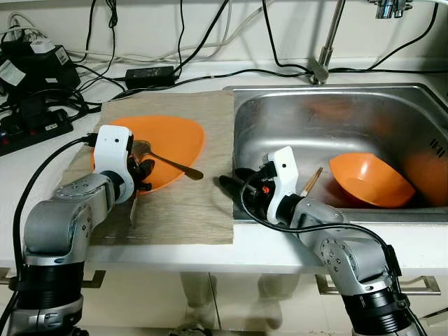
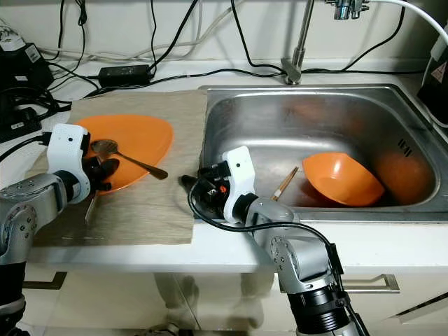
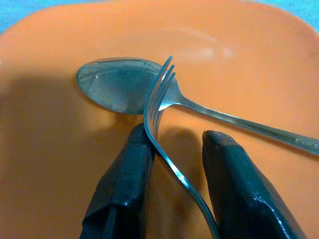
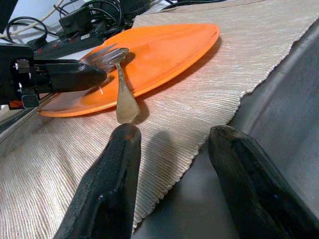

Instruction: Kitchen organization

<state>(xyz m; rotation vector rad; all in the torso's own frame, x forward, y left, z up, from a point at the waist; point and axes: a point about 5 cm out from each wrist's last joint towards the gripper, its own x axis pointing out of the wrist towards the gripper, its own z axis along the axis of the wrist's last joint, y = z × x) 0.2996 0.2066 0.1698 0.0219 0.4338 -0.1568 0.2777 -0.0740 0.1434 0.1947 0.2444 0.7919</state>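
My left gripper should lift the metal fork [image 3: 160,152] away from the orange plate next and bring it toward my right gripper, since the fork is already held between its fingers.
An orange plate [image 1: 178,133] lies on a beige mat [image 1: 189,206] left of the sink. A spoon [image 1: 164,159] rests across the plate, its handle past the near rim. My left gripper [image 3: 177,137] is low over the plate, holding a fork. The fork [image 3: 157,99] passes between the gripper's fingers, turned on edge and leaning on one finger [image 3: 129,164], with its tines over the spoon's bowl [image 3: 112,89]. My right gripper [image 1: 234,180] is open and holds nothing. It hovers at the sink's left rim and points toward the plate [image 4: 164,45].
The steel sink [image 1: 336,115] holds a tilted orange bowl [image 1: 371,180] and a wooden stick [image 1: 311,180]. A faucet [image 1: 325,49] stands behind it. A power strip [image 1: 31,129], an adapter [image 1: 150,75] and several cables crowd the counter's back left.
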